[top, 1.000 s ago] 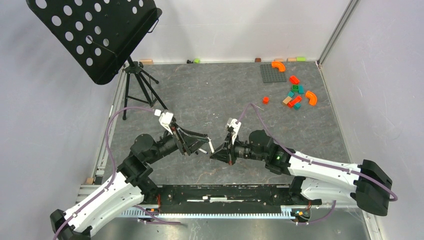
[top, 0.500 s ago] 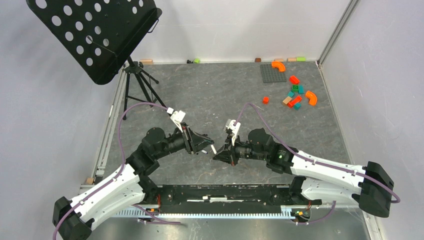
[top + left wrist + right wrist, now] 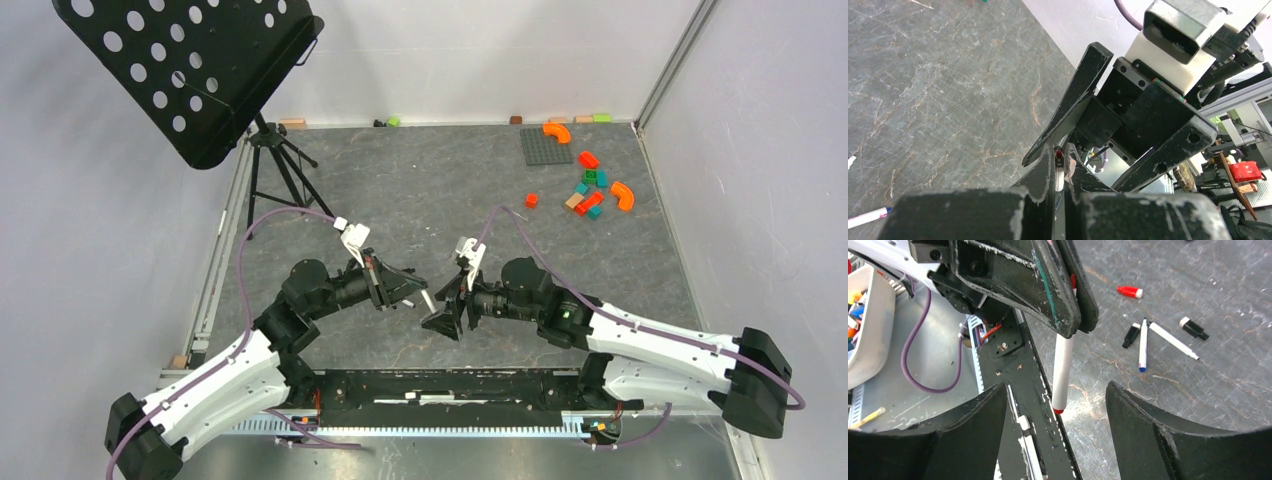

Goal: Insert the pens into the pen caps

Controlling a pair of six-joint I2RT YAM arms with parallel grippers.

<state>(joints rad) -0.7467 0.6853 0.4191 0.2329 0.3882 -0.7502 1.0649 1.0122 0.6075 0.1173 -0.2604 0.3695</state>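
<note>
Only the pen's red end is between my fingers, so it is too early to close. My right gripper moves toward the pen body's middle first.
My left gripper [image 3: 418, 293] is shut on a white-barrelled pen [image 3: 1063, 367], which hangs in the air with its red end toward the right gripper. In the left wrist view the pen's [image 3: 1060, 176] red tip pokes out between the closed fingers [image 3: 1044, 172]. My right gripper [image 3: 1055, 390] stands open on either side of the pen's red end without touching it. On the table beyond lie a red pen cap [image 3: 1129, 291], a black pen cap [image 3: 1131, 335], a blue-ended pen [image 3: 1143, 345], a second white pen [image 3: 1173, 340] and another black cap [image 3: 1193, 328].
Coloured toy blocks [image 3: 590, 190] and a grey baseplate [image 3: 545, 145] sit at the back right. A black music stand [image 3: 190, 70] on a tripod [image 3: 275, 160] stands at the back left. The black base rail [image 3: 1015, 390] runs below the pen, with a white bin [image 3: 868, 330] beside it.
The left gripper moved in and closed on the pen. The right gripper, shut on it before, has opened and let go.
</note>
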